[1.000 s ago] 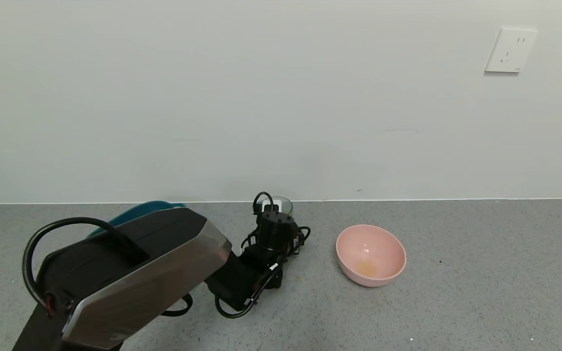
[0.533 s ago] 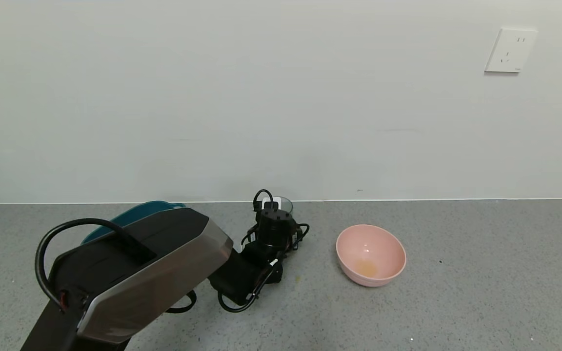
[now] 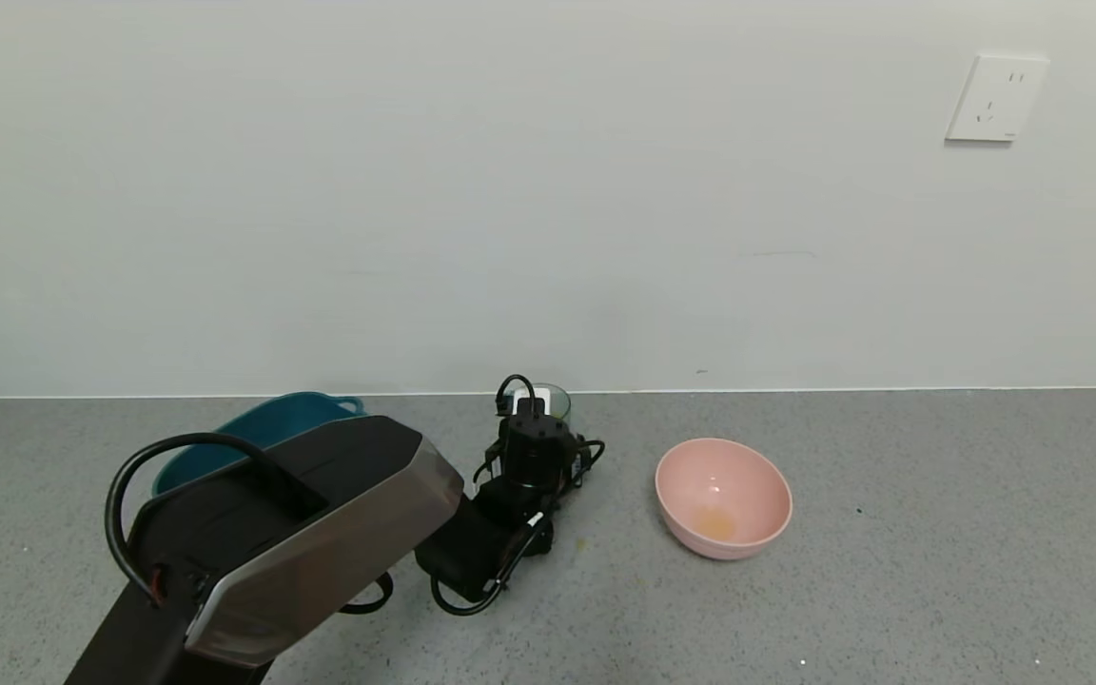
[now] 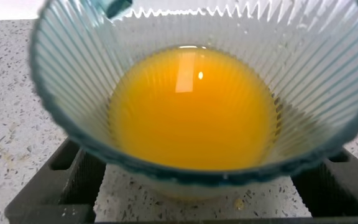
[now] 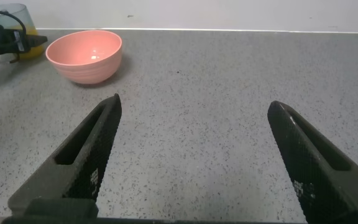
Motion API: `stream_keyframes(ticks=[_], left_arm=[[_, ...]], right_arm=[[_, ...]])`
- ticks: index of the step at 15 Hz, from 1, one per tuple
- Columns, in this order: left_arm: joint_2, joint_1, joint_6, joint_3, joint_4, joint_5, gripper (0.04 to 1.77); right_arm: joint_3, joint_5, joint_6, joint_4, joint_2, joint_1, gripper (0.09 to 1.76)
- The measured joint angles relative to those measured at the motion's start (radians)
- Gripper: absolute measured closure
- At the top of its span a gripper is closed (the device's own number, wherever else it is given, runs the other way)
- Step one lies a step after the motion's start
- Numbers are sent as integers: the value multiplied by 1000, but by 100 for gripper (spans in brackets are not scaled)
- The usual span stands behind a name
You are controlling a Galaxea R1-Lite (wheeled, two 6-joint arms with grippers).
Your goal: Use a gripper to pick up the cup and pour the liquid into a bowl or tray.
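Note:
The cup flares wide at its rim (image 4: 194,176) and gets narrower toward its base. My left gripper should grab the cup around its lower body (image 4: 188,191) to pour.
The cup (image 3: 556,401), a pale ribbed tumbler, stands on the grey counter near the wall. It holds orange-yellow liquid (image 4: 191,109). My left gripper (image 3: 536,419) reaches out to it, and its dark fingers (image 4: 64,171) stand wide on either side of the cup's (image 4: 328,81) base. The jaws are open and show no squeeze on the cup. The dark teal tray (image 3: 244,433) sits to the left, partly hidden behind my left arm. My right gripper (image 5: 194,109) is open above bare counter, off to the right of the cup.
A round pink bowl (image 3: 722,495) with a small orange stain inside stands to the right of the cup, also seen as the pink bowl (image 5: 84,55) from the right wrist. The wall runs close behind the cup and tray. A white socket (image 3: 995,98) is on the wall.
My left arm has slid to the right, while the gripper has stayed almost in place at the cup. More of the teal tray now shows behind the arm.

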Motion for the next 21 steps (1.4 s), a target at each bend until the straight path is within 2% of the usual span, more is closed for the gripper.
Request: stream_keyframes(ticks=[16,17,18,21], left_arm=[[32,13,3,-41,0,1,10],[32,13,3,-41,-1,2,31],[32,13,4,-41,0,2,43],[32,13,5,-40,-1,1,49]], right_arm=[[0,0,0,0,0,0,14],[0,0,0,0,0,0,14],[0,0,0,0,0,0,14],[0,0,0,0,0,0,14]])
